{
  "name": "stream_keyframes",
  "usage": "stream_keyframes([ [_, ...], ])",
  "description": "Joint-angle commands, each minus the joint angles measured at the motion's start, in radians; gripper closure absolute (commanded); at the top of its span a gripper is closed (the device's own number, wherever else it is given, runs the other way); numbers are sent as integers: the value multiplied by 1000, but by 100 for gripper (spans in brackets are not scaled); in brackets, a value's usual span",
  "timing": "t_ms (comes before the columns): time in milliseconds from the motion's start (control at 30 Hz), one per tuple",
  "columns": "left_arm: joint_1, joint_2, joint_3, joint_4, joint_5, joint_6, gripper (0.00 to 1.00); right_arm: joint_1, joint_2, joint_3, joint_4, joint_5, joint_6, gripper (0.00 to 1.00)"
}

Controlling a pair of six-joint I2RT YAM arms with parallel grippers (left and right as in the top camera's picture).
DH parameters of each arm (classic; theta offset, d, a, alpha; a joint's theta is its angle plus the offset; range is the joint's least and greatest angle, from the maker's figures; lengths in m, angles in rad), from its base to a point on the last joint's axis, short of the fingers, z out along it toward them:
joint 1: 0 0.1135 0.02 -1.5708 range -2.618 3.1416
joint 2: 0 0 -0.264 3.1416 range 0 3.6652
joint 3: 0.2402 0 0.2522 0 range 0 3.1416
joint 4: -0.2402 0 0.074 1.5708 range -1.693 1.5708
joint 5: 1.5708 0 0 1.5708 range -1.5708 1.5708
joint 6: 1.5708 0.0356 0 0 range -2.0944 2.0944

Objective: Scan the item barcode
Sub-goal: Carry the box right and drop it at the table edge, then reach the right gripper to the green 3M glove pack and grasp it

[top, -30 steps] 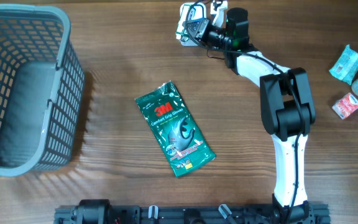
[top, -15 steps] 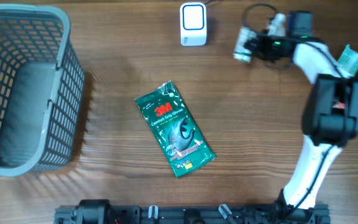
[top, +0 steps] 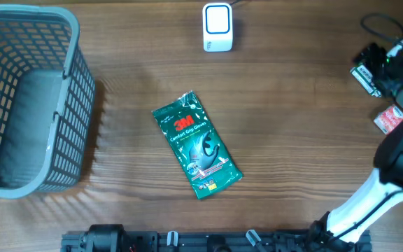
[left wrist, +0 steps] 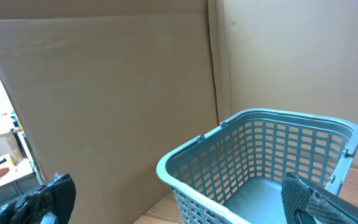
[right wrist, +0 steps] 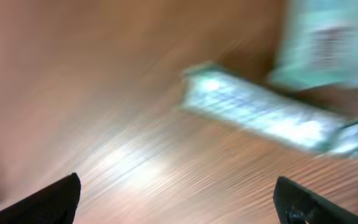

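My right gripper is to grab the green glove packet next by its long edge, which leaves the packet's sides free, so that the barcode can be scanned.
The white scanner stands at the table's far edge. A green 3M glove packet lies flat mid-table. My right gripper is at the far right edge, and a small pale packet lies on the wood just below it. In the blurred right wrist view that packet lies beyond the gripper, which is open with nothing between its jaws. A teal pack with a barcode sits behind it. My left gripper is open and empty, facing the basket.
A grey mesh basket fills the left end of the table. A red packet lies at the right edge near the right arm. Cardboard walls rise behind the basket in the left wrist view.
My right arm swung from the scanner to the table's right edge with the small packet. Its jaws then opened, and the packet now lies on the wood. The left gripper stayed open.
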Motion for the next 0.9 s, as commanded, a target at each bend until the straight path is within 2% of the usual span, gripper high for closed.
stream_keyframes([
  [0, 5, -5, 0, 2, -2, 8, 0, 131, -205, 36, -87, -135, 3, 1],
  [100, 5, -5, 0, 2, -2, 8, 0, 294, -269, 35, -203, -132, -31, 0],
  [167, 5, -5, 0, 2, -2, 8, 0, 486, -256, -19, -270, -131, -203, 0],
  [200, 5, -5, 0, 2, -2, 8, 0, 576, -249, -83, -254, -132, -300, 0],
  [233, 5, -5, 0, 2, -2, 8, 0, 632, -245, -132, -238, -132, -333, 0],
  [367, 5, -5, 0, 2, -2, 8, 0, 871, -219, -354, -45, -92, -336, 1],
  [433, 5, -5, 0, 2, -2, 8, 0, 955, -196, -366, -37, -23, -335, 0],
  [567, 5, -5, 0, 2, -2, 8, 0, 1017, -168, -367, -54, -9, -251, 0],
  [633, 5, -5, 0, 2, -2, 8, 0, 1004, -162, -370, -90, -75, -253, 1],
  [733, 5, -5, 0, 2, -2, 8, 0, 941, -161, -391, -143, -167, -305, 0],
  [800, 5, -5, 0, 2, -2, 8, 0, 893, -160, -426, -144, -323, -407, 0],
  [867, 5, -5, 0, 2, -2, 8, 0, 864, -159, -497, -126, -368, -416, 0],
])
